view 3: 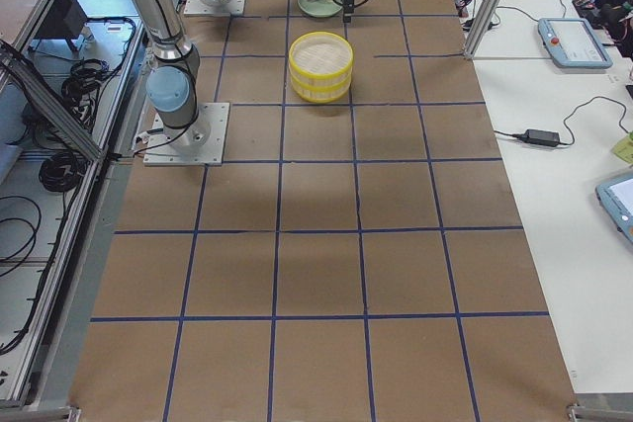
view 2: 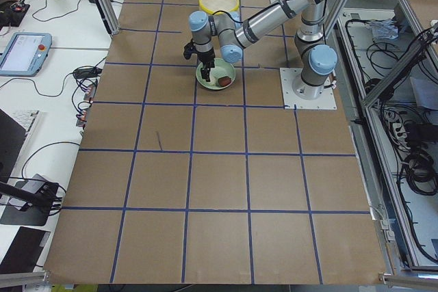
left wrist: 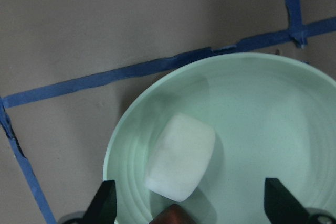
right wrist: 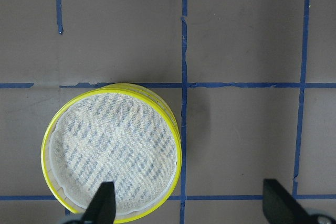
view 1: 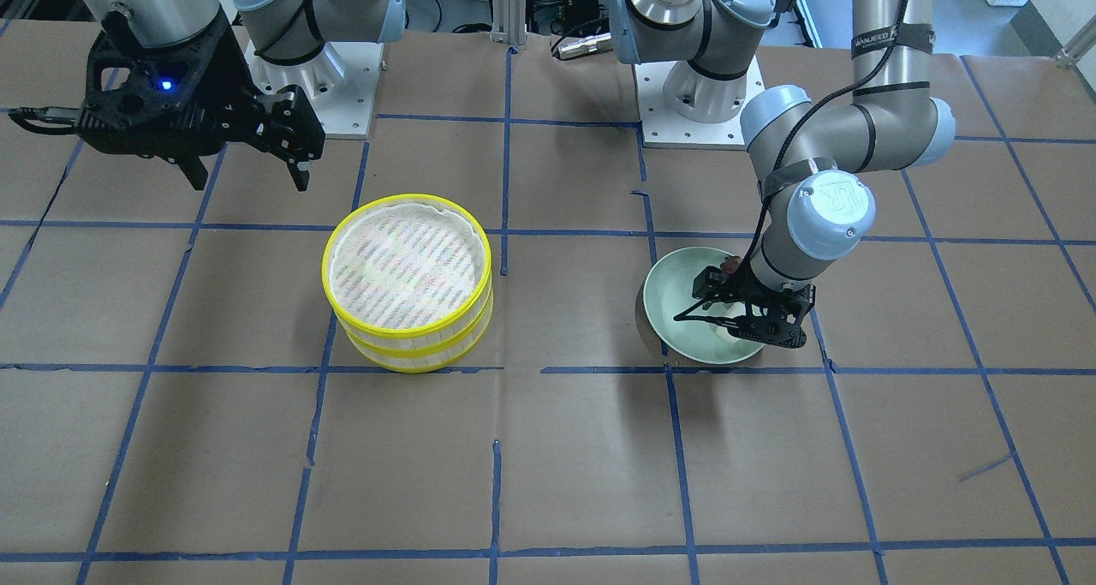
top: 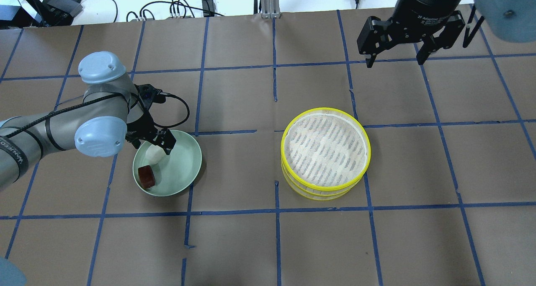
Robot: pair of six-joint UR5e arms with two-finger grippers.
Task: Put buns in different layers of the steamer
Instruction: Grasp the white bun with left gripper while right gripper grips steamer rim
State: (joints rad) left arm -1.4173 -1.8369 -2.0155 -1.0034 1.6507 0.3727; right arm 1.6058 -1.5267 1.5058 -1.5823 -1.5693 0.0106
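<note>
My left gripper closes on the white bun now, since both fingers straddle its end [left wrist: 170, 184], down inside the pale green plate [left wrist: 252, 140].
A white bun [left wrist: 181, 157] and a dark reddish-brown bun [top: 146, 176] lie side by side in a pale green plate [top: 184, 164]. My left gripper [top: 157, 143] hangs open low over the plate. In the left wrist view the white bun sits between its two fingers, nearer one of them and apart from both. The steamer [top: 325, 152], two stacked yellow-rimmed tiers, stands right of centre, and its top liner [right wrist: 113, 148] is bare. My right gripper [top: 394, 62] is open and high above the table beyond the steamer, holding nothing.
Brown paper with a blue tape grid [top: 274, 131] covers the table. The two arm bases [view 1: 698, 97] stand on white plates at the robot's edge. Cables [top: 184, 3] lie past the far edge. Open table lies between plate and steamer.
</note>
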